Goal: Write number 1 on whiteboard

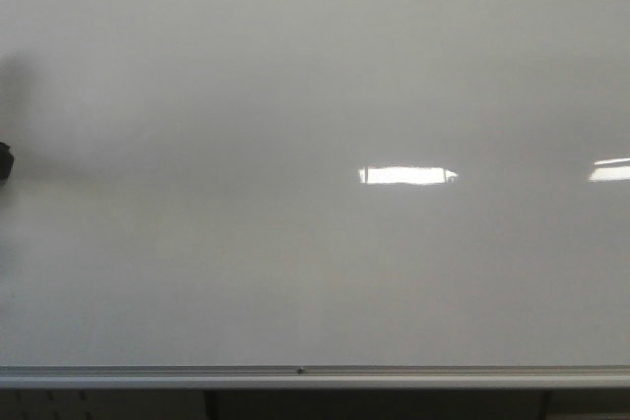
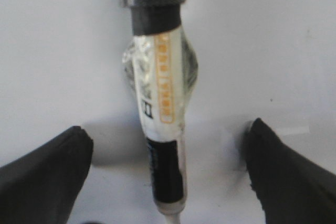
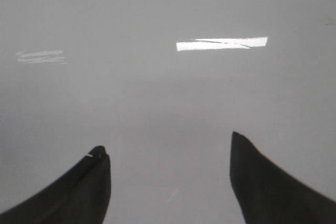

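My left gripper closes on the marker (image 2: 160,77), since the fingers stand beside the marker's black lower end (image 2: 167,171) in the left wrist view. Closing now would catch it.
The whiteboard (image 1: 295,86) fills the front view, glossy pale grey, with its silver rail (image 1: 315,376) along the lower edge. No black stroke of the number 1 shows on it in any view. In the left wrist view a marker (image 2: 160,77) with a white, orange-printed label and black ends lies on the board. My left gripper (image 2: 168,129) is open, its black fingers (image 2: 47,166) standing wide on either side of the marker without touching it. My right gripper (image 3: 167,142) is open and empty over bare board (image 3: 168,93).
Bright white light reflections lie on the board (image 1: 406,175) and at the right edge (image 1: 610,170). A small dark shape (image 1: 4,162) shows at the left edge of the front view; I cannot tell what it is.
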You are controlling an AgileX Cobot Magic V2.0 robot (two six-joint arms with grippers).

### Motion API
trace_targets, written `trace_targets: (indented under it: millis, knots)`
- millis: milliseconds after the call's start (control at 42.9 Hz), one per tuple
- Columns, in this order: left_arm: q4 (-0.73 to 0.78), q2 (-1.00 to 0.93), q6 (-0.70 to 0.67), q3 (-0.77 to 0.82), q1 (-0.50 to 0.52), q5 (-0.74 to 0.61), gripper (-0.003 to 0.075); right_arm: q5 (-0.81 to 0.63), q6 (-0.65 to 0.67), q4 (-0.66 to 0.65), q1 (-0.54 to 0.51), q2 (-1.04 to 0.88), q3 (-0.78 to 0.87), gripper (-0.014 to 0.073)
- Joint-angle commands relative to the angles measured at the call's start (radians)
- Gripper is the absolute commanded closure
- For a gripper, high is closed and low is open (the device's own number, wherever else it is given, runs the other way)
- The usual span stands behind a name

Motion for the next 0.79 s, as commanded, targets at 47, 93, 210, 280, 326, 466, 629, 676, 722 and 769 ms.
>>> trace_targets:
  millis: [47, 93, 210, 280, 326, 466, 629, 676, 722, 769]
  knots:
    - [0.000, -0.012, -0.001, -0.051, 0.001, -0.093, 0.0135, -0.076, -0.002, 0.001, -0.004, 0.012, -0.028, 0.0081]
    - [0.000, -0.002, -0.001, -0.058, 0.001, -0.091, 0.0135, -0.076, -0.002, 0.001, -0.004, 0.012, -0.028, 0.0081]
    - [0.000, 0.015, -0.001, -0.067, 0.001, -0.091, 0.0135, -0.076, -0.002, 0.001, -0.004, 0.012, -0.028, 0.0081]
    - [0.000, 0.015, -0.001, -0.067, 0.001, -0.089, 0.0136, -0.076, -0.002, 0.001, -0.004, 0.012, -0.028, 0.0081]
    - [0.000, 0.015, -0.001, -0.067, 0.001, -0.089, 0.0147, -0.076, -0.002, 0.001, -0.004, 0.012, -0.028, 0.0081]
    - [0.000, 0.015, -0.001, -0.067, 0.001, -0.089, 0.0289, -0.076, -0.002, 0.001, -0.004, 0.012, -0.028, 0.0081]
    - [0.000, 0.015, -0.001, -0.067, 0.001, -0.089, 0.0574, -0.076, -0.002, 0.001, -0.004, 0.012, -0.028, 0.0081]
    - [0.000, 0.015, -0.001, -0.067, 0.001, -0.089, 0.0640, -0.076, -0.002, 0.001, -0.004, 0.012, -0.028, 0.0081]
    - [0.000, 0.015, -0.001, -0.067, 0.001, -0.089, 0.0710, -0.076, -0.002, 0.001, -0.004, 0.012, -0.028, 0.0081]
    - [0.001, 0.015, -0.001, -0.067, 0.001, -0.089, 0.0738, -0.076, -0.002, 0.001, -0.004, 0.012, -0.028, 0.0081]
